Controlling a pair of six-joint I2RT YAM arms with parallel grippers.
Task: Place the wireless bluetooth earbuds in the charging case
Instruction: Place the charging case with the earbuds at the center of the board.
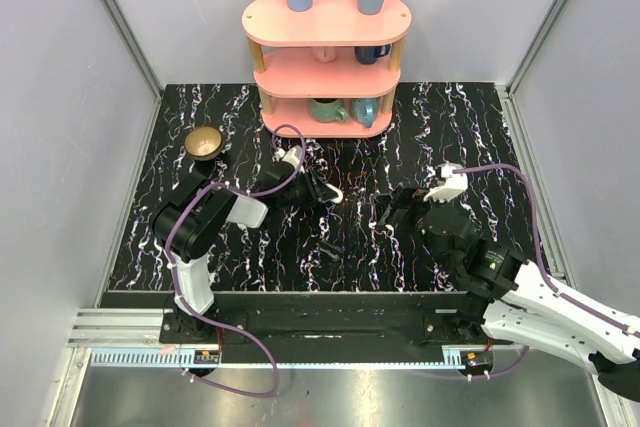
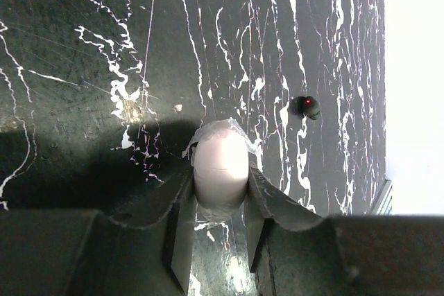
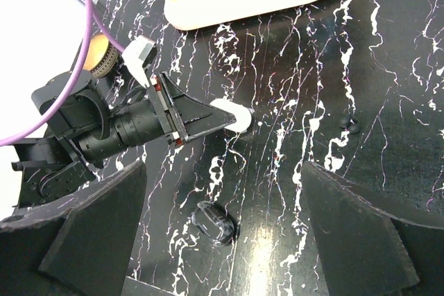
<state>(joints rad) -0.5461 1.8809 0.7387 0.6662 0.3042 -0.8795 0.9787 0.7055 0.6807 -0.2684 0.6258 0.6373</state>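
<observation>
The white oval charging case (image 1: pixel 337 194) would land on the tabletop, as flat, empty marble is close below, so my left gripper opens next.
My left gripper (image 1: pixel 322 192) is shut on the white oval charging case (image 1: pixel 337 194), with a finger on each side of it (image 2: pixel 220 154), low over the black marble table. The case and that gripper (image 3: pixel 201 117) also show in the right wrist view (image 3: pixel 234 116). No white earbuds show in any view. A tiny black piece with a red light (image 2: pixel 307 107) lies right of the case and shows again in the right wrist view (image 3: pixel 349 124). My right gripper (image 3: pixel 223 171) is wide open and empty, right of the case, over a dark glossy oval object (image 3: pixel 214 222).
A pink three-tier shelf (image 1: pixel 326 19) with blue cups and mugs stands at the back centre. A gold bowl (image 1: pixel 203 142) sits at the back left. The dark oval object (image 1: pixel 328 247) lies between the arms near the front.
</observation>
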